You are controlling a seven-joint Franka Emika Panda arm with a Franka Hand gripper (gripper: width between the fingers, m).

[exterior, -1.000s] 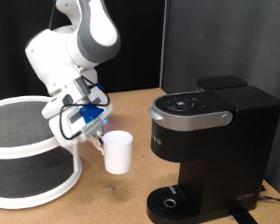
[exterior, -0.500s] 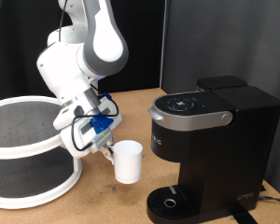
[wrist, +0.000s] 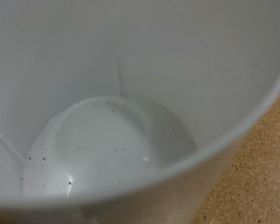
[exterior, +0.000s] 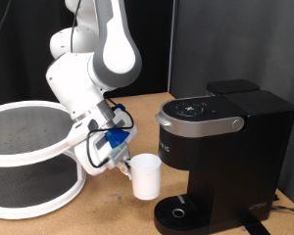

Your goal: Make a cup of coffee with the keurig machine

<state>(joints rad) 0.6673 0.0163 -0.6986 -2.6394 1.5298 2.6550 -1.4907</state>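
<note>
My gripper needs to move the white cup toward the tray before it lets go. The cup is hanging short of the round drip tray, over the brown table.
My gripper is shut on the cup, a small plain white mug, and holds it just above the table. The cup hangs to the exterior view's left of the keurig machine, close to its front and a little above and left of the round drip tray. The machine is black with a silver-grey lid handle, and its lid is down. In the wrist view the empty inside of the cup fills nearly the whole picture; my fingers do not show there.
A white two-tier round rack stands at the exterior view's left, right beside my arm. The brown tabletop runs behind and shows in the wrist view. A black curtain hangs at the back.
My gripper has carried the cup down and towards the exterior view's right, from beside the rack to close in front of the keurig machine near its drip tray.
</note>
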